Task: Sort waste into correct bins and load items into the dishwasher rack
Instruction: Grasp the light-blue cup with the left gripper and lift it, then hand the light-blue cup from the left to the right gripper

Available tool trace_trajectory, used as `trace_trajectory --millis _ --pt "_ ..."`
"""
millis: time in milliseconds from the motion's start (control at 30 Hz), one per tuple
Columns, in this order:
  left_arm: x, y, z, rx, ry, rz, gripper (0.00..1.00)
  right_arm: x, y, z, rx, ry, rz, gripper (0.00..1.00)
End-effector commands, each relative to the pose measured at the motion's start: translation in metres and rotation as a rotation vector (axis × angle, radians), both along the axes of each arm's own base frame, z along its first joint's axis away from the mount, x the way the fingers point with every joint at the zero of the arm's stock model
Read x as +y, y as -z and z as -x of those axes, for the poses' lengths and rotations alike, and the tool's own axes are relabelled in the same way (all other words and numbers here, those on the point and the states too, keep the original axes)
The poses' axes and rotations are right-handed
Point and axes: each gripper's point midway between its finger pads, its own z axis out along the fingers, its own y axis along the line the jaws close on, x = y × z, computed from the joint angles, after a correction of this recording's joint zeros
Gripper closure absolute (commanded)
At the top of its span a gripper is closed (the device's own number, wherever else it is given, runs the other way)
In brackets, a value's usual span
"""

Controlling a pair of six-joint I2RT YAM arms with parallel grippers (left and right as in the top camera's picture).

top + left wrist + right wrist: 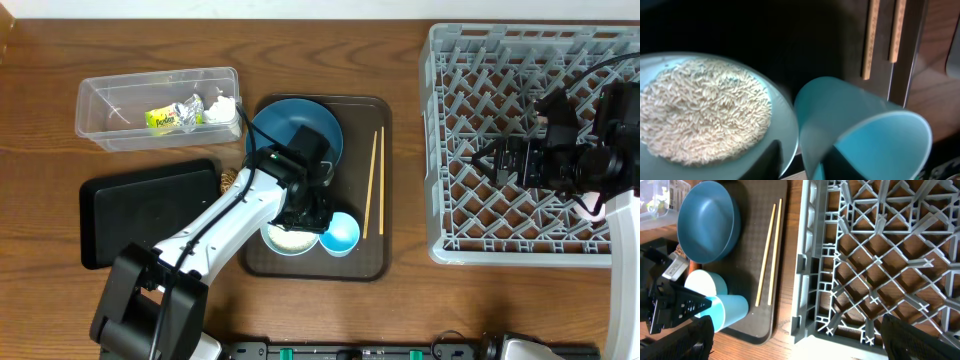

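Note:
I should next use my right gripper to grab the small light-blue cup (342, 233) (730, 310) by its outside from the closed base, so it can go into the rack opening first.
My left gripper (315, 215) (807, 160) is shut on the wall of the small light-blue cup (342, 233) (860, 130) (730, 310), which is tilted on its side. Beside it stands the white bowl (285, 240) (705, 110) full of loose white rice (700, 107). The dark blue bowl (290, 125) (707, 222) and the chopsticks (374, 185) (767, 255) lie on the brown tray (370, 260). My right gripper (488, 160) (800, 340) is open and empty over the grey rack (530, 60) (865, 255). The white cup and the carrot stick are partly in view.
The clear tub (110, 100) at the back left holds the foil wrapper (165, 118) and the white tissue (220, 108). The black tray (140, 210) lies left of the brown tray. A small brown nut-like piece (228, 180) sits between them.

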Motion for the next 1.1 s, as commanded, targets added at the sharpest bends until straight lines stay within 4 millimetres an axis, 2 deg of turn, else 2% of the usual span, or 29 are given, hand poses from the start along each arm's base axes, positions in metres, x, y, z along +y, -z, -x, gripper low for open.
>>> trace_trajectory --millis 0,67,333,433,600,767,833,967,1067 --pt "-0.001 0.003 0.000 0.005 0.005 0.002 0.88 0.002 -0.001 -0.001 -0.006 -0.023 0.017 0.01" --pt "-0.001 0.003 0.000 0.005 0.005 0.003 0.94 0.001 0.000 0.000 -0.002 -0.020 0.024 0.01" --pt "-0.001 0.002 0.000 0.004 0.004 0.005 0.94 -0.002 0.003 0.003 0.017 -0.012 0.042 0.01" --pt "-0.004 -0.009 -0.005 -0.011 -0.005 0.043 0.94 -0.007 0.006 0.005 0.032 0.001 0.074 0.01" --pt "-0.013 -0.056 -0.023 -0.072 -0.042 0.233 0.94 -0.012 0.006 0.000 0.018 0.015 0.098 0.01" --pt "-0.029 -0.119 -0.049 -0.130 -0.051 0.615 0.94 -0.006 -0.002 -0.019 -0.058 0.004 0.046 0.01" --pt "-0.028 -0.140 -0.061 -0.120 -0.083 0.749 0.94 0.008 -0.007 -0.027 -0.092 -0.047 -0.029 0.01" --pt "-0.020 -0.171 -0.079 -0.097 -0.125 0.931 0.94 0.052 -0.028 -0.031 -0.218 -0.290 -0.260 0.01" --pt "-0.018 -0.187 -0.082 -0.063 -0.119 1.023 0.94 0.076 -0.045 -0.032 -0.309 -0.432 -0.417 0.01"
